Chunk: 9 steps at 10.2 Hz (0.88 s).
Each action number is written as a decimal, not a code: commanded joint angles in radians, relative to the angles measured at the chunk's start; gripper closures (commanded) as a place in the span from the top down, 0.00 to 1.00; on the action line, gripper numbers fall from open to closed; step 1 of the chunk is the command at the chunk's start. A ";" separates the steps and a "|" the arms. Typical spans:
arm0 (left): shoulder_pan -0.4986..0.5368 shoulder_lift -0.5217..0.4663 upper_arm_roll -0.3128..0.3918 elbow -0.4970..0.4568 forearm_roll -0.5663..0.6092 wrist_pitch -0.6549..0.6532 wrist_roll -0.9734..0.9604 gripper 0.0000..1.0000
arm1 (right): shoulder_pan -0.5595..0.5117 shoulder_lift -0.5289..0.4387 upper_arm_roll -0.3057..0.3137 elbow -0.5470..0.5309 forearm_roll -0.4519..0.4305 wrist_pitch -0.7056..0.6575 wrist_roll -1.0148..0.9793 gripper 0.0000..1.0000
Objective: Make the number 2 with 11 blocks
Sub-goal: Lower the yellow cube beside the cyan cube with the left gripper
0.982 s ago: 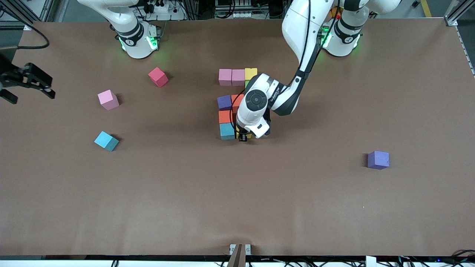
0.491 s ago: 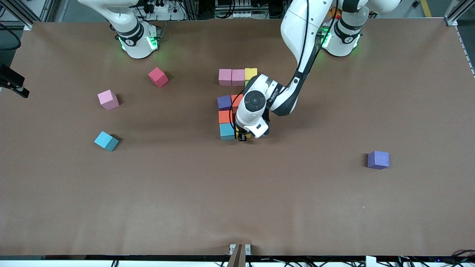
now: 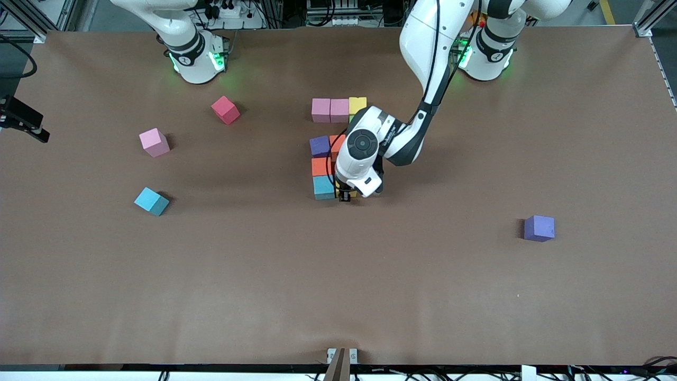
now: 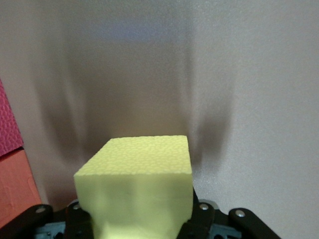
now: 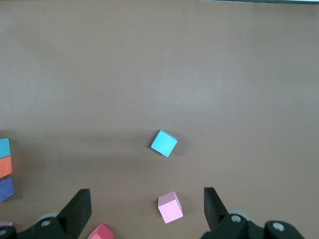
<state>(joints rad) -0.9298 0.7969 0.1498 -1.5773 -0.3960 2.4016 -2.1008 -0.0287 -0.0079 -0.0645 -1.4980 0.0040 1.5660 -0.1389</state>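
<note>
I should open my left gripper now, because the yellow block rests low on the tabletop beside the teal block and would stay standing.
The partial number 2 [image 3: 330, 148] lies mid-table: two pink blocks and a yellow one in the row nearest the bases, then purple [image 3: 320, 146] and orange, orange-red, and teal [image 3: 323, 187]. My left gripper [image 3: 346, 195] is shut on a yellow block [image 4: 137, 184], held low at the table beside the teal block. Its wrist hides the blocks under it. My right gripper [image 5: 147, 199] is open and empty, high over the right arm's end of the table; only a black part of it [image 3: 22, 120] shows in the front view.
Loose blocks lie toward the right arm's end: red [image 3: 225, 109], pink [image 3: 154, 142] and teal-blue [image 3: 151, 201]; the right wrist view shows the teal-blue [image 5: 164, 143] and the pink [image 5: 170, 207]. A purple block [image 3: 539, 228] lies toward the left arm's end.
My right gripper has drawn back toward the table's edge and mostly left the front view. My left gripper with the yellow block has barely moved.
</note>
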 commanded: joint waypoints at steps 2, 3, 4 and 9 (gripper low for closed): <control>-0.001 0.048 -0.006 0.059 0.016 -0.007 -0.024 0.08 | -0.003 0.003 0.000 0.007 0.014 -0.001 0.030 1.00; -0.001 0.050 -0.006 0.059 0.016 -0.007 -0.024 0.09 | -0.003 0.003 0.000 0.005 0.014 -0.004 0.030 1.00; 0.000 0.050 -0.006 0.059 0.016 -0.007 -0.021 0.21 | -0.002 0.003 0.000 0.005 0.014 -0.003 0.030 1.00; 0.003 0.044 -0.009 0.059 0.074 -0.007 -0.025 1.00 | 0.010 0.014 0.002 0.007 0.014 -0.011 0.018 1.00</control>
<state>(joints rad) -0.9299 0.8310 0.1438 -1.5447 -0.3485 2.3981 -2.1008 -0.0253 -0.0029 -0.0625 -1.4983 0.0063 1.5654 -0.1253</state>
